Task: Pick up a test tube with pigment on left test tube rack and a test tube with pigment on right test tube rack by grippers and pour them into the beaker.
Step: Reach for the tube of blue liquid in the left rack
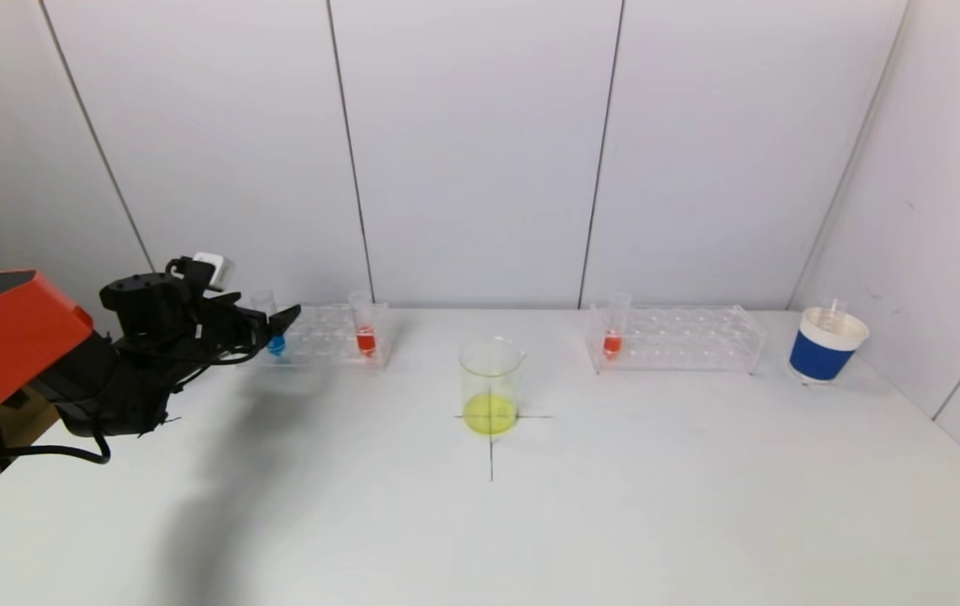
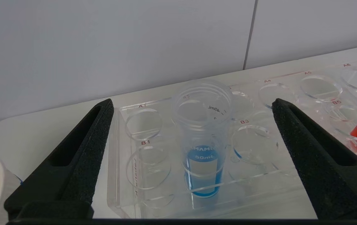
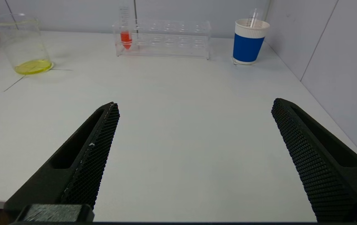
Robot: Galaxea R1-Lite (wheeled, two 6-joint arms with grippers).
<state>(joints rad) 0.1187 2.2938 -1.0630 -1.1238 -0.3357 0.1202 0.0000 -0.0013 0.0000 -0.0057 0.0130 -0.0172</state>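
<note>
The rack's plates surround everything lower down on the blue tube, so the robot's left gripper next needs to grab the tube by its exposed top section (image 1: 264,302) (image 2: 203,125) to pour.
The clear left rack (image 1: 324,337) holds a tube with blue pigment (image 1: 275,343) at its left end and a tube with red pigment (image 1: 366,339) at its right end. My left gripper (image 1: 273,324) is open right at the blue tube (image 2: 201,147), which stands in the rack (image 2: 140,150) between the two black fingers (image 2: 81,156), untouched. The right rack (image 1: 681,337) holds one red tube (image 1: 612,341). The beaker (image 1: 490,385) with yellow liquid stands at the table's middle. My right gripper (image 3: 194,106) is open and empty above the table's front right, out of the head view.
A blue and white paper cup (image 1: 820,345) with a clear rod in it stands right of the right rack, near the side wall. A black cross is marked on the table under the beaker. White wall panels close the back and right side.
</note>
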